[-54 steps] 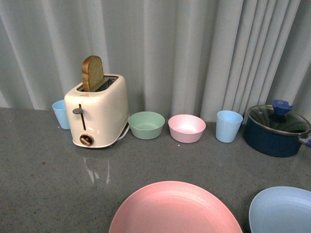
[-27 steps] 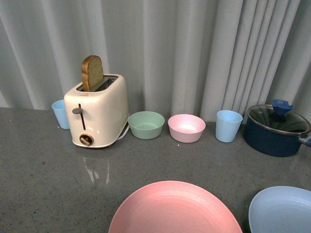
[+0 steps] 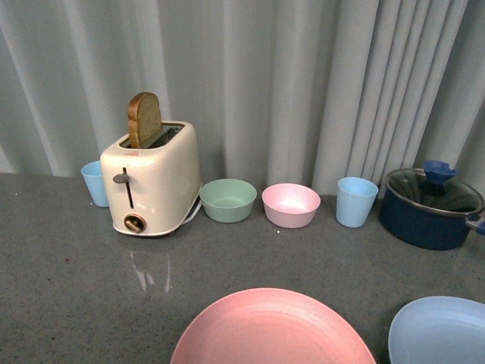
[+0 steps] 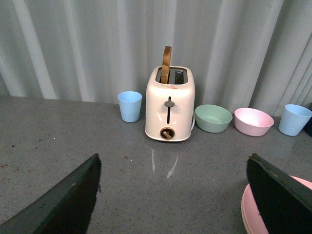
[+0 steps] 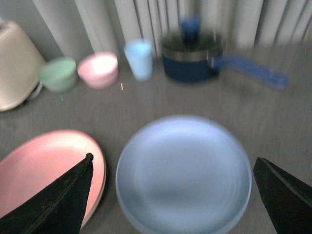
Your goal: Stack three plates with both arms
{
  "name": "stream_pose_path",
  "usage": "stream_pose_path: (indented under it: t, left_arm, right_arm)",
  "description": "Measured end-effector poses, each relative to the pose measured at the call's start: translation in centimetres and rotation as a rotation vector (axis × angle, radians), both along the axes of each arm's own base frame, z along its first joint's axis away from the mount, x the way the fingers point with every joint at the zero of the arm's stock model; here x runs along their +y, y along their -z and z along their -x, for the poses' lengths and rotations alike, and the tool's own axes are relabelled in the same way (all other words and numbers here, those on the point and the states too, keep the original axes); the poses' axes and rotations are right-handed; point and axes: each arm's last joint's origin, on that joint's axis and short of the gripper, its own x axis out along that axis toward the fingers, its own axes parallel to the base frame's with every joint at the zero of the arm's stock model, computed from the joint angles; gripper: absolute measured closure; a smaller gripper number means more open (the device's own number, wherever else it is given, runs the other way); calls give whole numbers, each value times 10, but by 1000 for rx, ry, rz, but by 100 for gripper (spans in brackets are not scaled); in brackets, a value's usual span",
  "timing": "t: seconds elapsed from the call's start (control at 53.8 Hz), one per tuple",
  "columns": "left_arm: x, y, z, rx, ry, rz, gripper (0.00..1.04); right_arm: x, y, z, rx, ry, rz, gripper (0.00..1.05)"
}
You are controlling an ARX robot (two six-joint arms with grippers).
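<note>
My right gripper will next take hold of the light blue plate by its rim [image 5: 243, 155] and stack it onto the pink plate [image 5: 58, 168].
A large pink plate [image 3: 273, 330] lies at the near edge of the grey table, with a light blue plate [image 3: 443, 334] to its right. My right gripper [image 5: 172, 157] hangs open above the light blue plate [image 5: 183, 170], its dark fingers [image 5: 63, 200] spread wider than the plate; this view is blurred. The pink plate [image 5: 44, 168] lies beside the blue one, apart from it. My left gripper [image 4: 173, 157] is open over bare table, and the pink plate's rim [image 4: 248, 214] shows beside one finger [image 4: 278, 195]. Neither arm shows in the front view.
Along the curtain stand a cream toaster [image 3: 151, 186] holding a bread slice, a green bowl [image 3: 228, 199], a pink bowl [image 3: 291, 205], two light blue cups [image 3: 356, 201] [image 3: 95, 182] and a dark blue lidded pot [image 3: 430, 208] with its handle pointing right.
Everything in the front view sits slightly lower in the picture than before. The things on the table keep their places relative to each other.
</note>
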Motion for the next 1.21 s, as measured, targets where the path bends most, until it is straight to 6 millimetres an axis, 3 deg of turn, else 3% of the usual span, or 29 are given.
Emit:
stream_pose_path:
  t: [0.037, 0.167, 0.242, 0.335, 0.539, 0.837, 0.948, 1.209]
  left_arm:
    - [0, 0, 0, -1, 1, -1, 6]
    - [0, 0, 0, 0, 0, -2, 7]
    - [0, 0, 0, -1, 0, -2, 7]
    - [0, 0, 0, -1, 1, -3, 7]
    - [0, 0, 0, -1, 0, -3, 7]
    - [0, 0, 0, -1, 0, -3, 7]
    - [0, 0, 0, -1, 0, -3, 7]
    - [0, 0, 0, -1, 0, -3, 7]
  right_arm:
    - [-9, -3, -8, 102, 37, -76, 7]
    - [-53, -6, -37, 230, 148, -183, 7]
    - [-91, 13, -53, 353, 256, -150, 7]
    - [-111, 29, -64, 454, 236, -159, 7]
    - [-127, 49, -95, 554, 167, -147, 7]
    - [-133, 85, -133, 699, 150, -158, 7]
    - [-134, 92, -152, 711, 145, -165, 7]
    - [-128, 102, -171, 738, 138, -154, 7]
